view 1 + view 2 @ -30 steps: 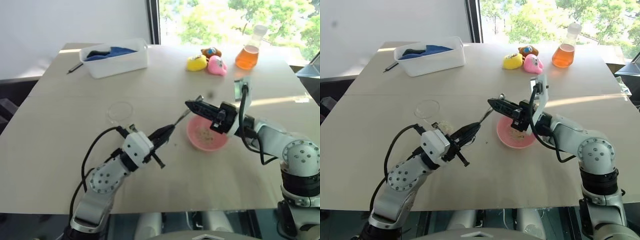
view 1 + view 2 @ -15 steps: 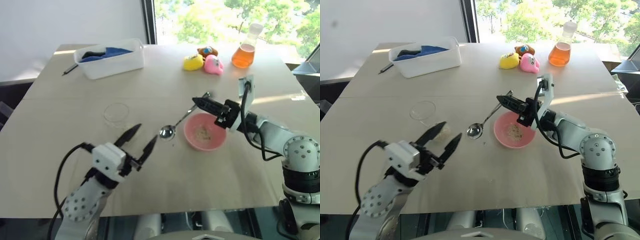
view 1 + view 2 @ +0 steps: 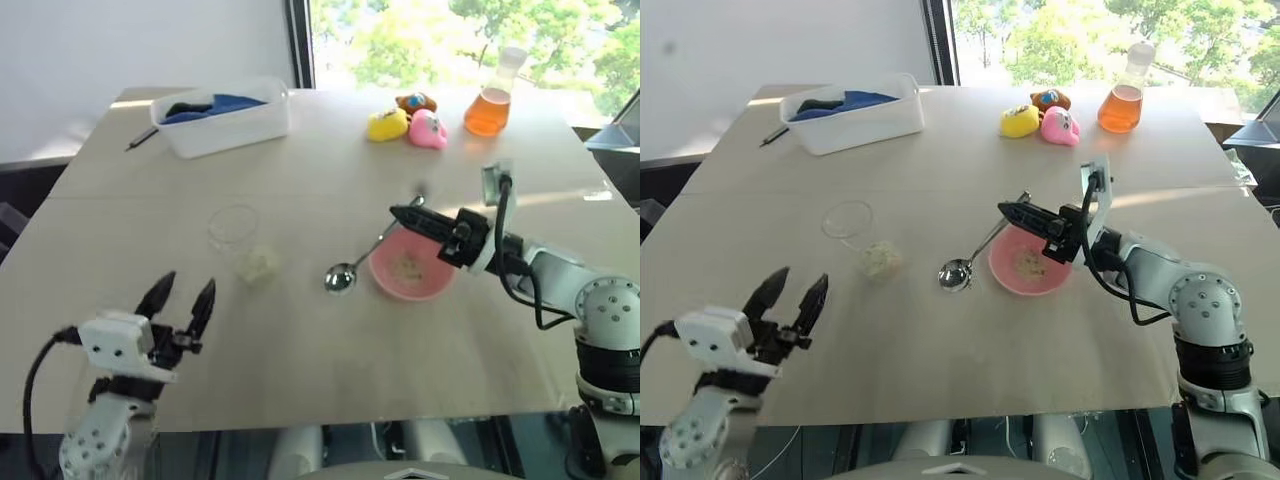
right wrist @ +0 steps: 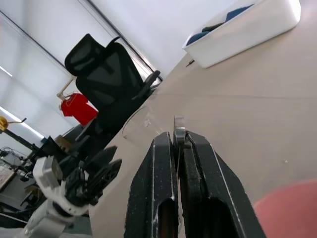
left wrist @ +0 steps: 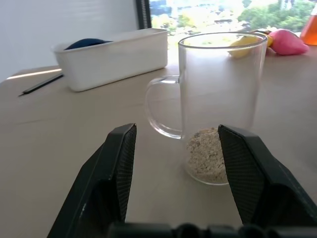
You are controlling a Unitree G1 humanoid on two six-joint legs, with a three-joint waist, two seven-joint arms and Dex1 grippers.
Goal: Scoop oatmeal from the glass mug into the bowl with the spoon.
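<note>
The robot's left gripper will next grab the glass mug by its thin curved handle [image 5: 150, 108], because the mug's round body [image 5: 220, 91] is as wide as the gripper's open fingers.
The glass mug [image 5: 218, 94] stands upright on the table at left of centre, with a clump of oatmeal [image 5: 207, 154] at its bottom. My left gripper [image 3: 181, 298] is open near the front left edge, pointing at the mug from a short way off and holding nothing. The pink bowl [image 3: 410, 276], with a few flakes in it, sits right of centre. My right gripper [image 3: 396, 213] hovers over the bowl's far left rim, shut on the handle of the spoon [image 3: 341, 277]. The spoon slants down so that its oval end lies at the table just left of the bowl.
A white tub [image 3: 222, 117] with blue and dark items stands at the back left, a dark pen [image 3: 148, 136] beside it. Yellow, pink and brown toys [image 3: 410, 123] and a flask of orange liquid [image 3: 493, 105] stand at the back right.
My left gripper opened beside the spoon's oval end and drew back to the front left, uncovering the mug. The right gripper kept its grip on the spoon and hardly moved.
</note>
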